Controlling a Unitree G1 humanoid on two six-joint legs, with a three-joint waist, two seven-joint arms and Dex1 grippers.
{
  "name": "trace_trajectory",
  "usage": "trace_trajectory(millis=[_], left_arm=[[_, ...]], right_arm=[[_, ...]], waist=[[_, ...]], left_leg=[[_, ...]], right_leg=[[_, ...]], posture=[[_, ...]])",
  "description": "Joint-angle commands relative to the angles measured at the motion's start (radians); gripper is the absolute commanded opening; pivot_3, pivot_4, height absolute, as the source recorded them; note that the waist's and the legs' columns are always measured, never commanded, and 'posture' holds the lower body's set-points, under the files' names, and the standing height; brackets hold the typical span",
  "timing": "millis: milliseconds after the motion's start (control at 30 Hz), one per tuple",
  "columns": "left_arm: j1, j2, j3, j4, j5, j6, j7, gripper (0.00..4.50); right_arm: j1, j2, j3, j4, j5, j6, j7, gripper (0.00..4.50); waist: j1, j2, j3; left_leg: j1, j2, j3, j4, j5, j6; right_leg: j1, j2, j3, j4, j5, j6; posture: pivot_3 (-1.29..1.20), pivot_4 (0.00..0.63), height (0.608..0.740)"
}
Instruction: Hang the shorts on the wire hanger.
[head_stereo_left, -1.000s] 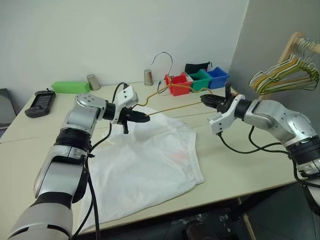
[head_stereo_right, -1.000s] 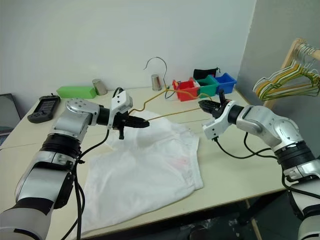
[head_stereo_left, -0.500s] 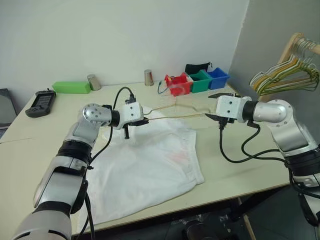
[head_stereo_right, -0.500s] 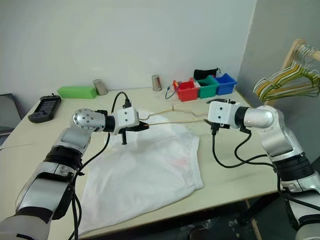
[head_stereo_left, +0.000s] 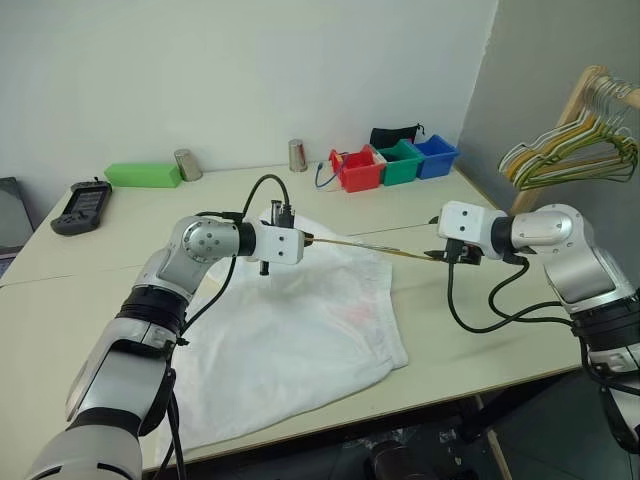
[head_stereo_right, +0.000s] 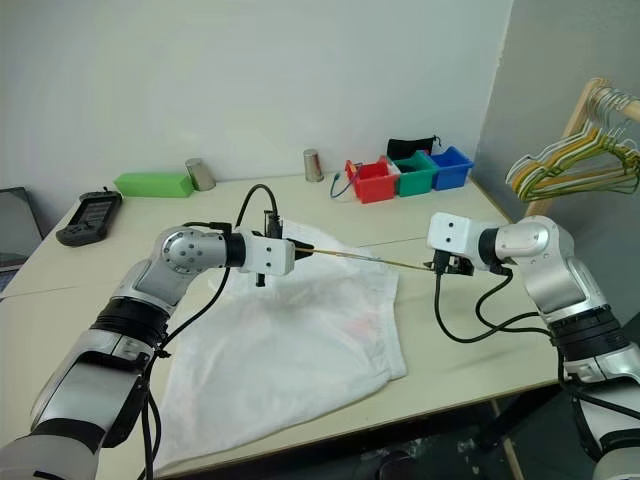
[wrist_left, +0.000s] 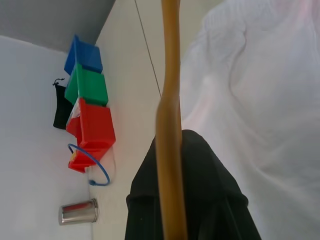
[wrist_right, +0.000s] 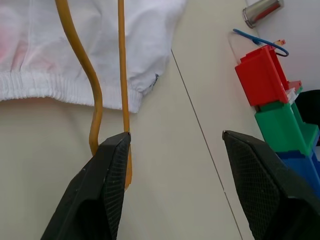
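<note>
The robot's right gripper should next grab the wire hanger's bent corner (head_stereo_left: 425, 255), so that it holds the hanger level for threading into the shorts (head_stereo_left: 300, 330).
The white shorts (head_stereo_left: 300, 330) lie spread flat on the table, waistband toward the right. The thin gold wire hanger (head_stereo_left: 370, 247) hangs edge-on just above their far edge, stretched between my two grippers. My left gripper (head_stereo_left: 303, 240) is shut on the hanger's left end; in the left wrist view the wire (wrist_left: 168, 125) runs up past the black finger (wrist_left: 200, 200). My right gripper (head_stereo_left: 440, 256) stands open at the hanger's right end. There the bent corner of the wire (wrist_right: 95, 125) rests against one finger (wrist_right: 107, 190), with the other finger (wrist_right: 265, 185) well apart.
Red (head_stereo_left: 358, 170), green (head_stereo_left: 400, 160) and blue (head_stereo_left: 437, 155) bins line the table's back, with a black pouch (head_stereo_left: 393, 135) behind. Two metal cups (head_stereo_left: 297, 155) (head_stereo_left: 186, 164), a green box (head_stereo_left: 142, 173) and a black device (head_stereo_left: 82, 205) stand farther left. A rack of bunched hangers (head_stereo_left: 570, 150) is at the right.
Both wrists rolled, tipping the hanger from upright with its hook in the air to edge-on and lower over the shorts. My right gripper opened off the wire and drifted right.
</note>
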Motion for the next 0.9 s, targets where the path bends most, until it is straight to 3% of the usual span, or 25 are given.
trace_trajectory(millis=[33, 167, 333, 633, 900], left_arm=[[0.002, 0.044, 0.019, 0.040, 0.001, -0.015, 0.033, 0.00], [-0.026, 0.075, 0.009, 0.133, 0.042, -0.053, 0.085, 0.00], [-0.079, 0.031, 0.012, 0.160, 0.023, -0.050, 0.098, 0.00], [-0.087, -0.017, 0.014, 0.080, -0.019, -0.051, 0.051, 0.00], [-0.069, -0.022, 0.017, 0.010, -0.038, -0.017, 0.045, 0.00]], right_arm=[[-0.052, -0.030, -0.045, -0.020, 0.016, 0.037, 0.026, 3.10], [-0.050, -0.040, -0.063, -0.094, 0.060, 0.102, 0.068, 3.10], [-0.001, -0.020, -0.038, -0.150, 0.051, 0.122, 0.053, 3.10], [-0.039, 0.011, 0.002, 0.028, -0.078, 0.027, -0.082, 3.10], [-0.052, 0.042, 0.012, 0.070, -0.090, 0.009, -0.084, 3.10]], waist=[[0.000, 0.000, 0.000], [0.001, 0.001, 0.000], [0.010, 0.000, 0.000], [0.017, 0.000, 0.000], [0.012, 0.001, 0.000]], left_leg=[[0.000, 0.000, 0.000, 0.000, 0.000, 0.000], [0.000, 0.000, 0.000, 0.000, 0.000, 0.000], [-0.001, 0.000, 0.000, 0.000, 0.000, 0.000], [-0.001, 0.000, 0.001, 0.000, 0.000, 0.000], [-0.001, 0.000, 0.001, 0.000, 0.000, 0.000]], right_leg=[[0.000, 0.000, 0.000, 0.000, 0.000, 0.001], [0.000, 0.000, 0.000, 0.000, -0.002, 0.003], [0.000, 0.000, -0.001, 0.000, -0.002, 0.003], [-0.001, 0.000, 0.000, 0.000, -0.002, 0.004], [-0.001, 0.000, 0.000, 0.001, -0.002, 0.003]], posture=[[-0.15, 0.003, 0.740], [-0.16, 0.004, 0.740], [-0.17, 0.004, 0.740], [-0.18, 0.005, 0.740], [-0.17, 0.000, 0.740]])
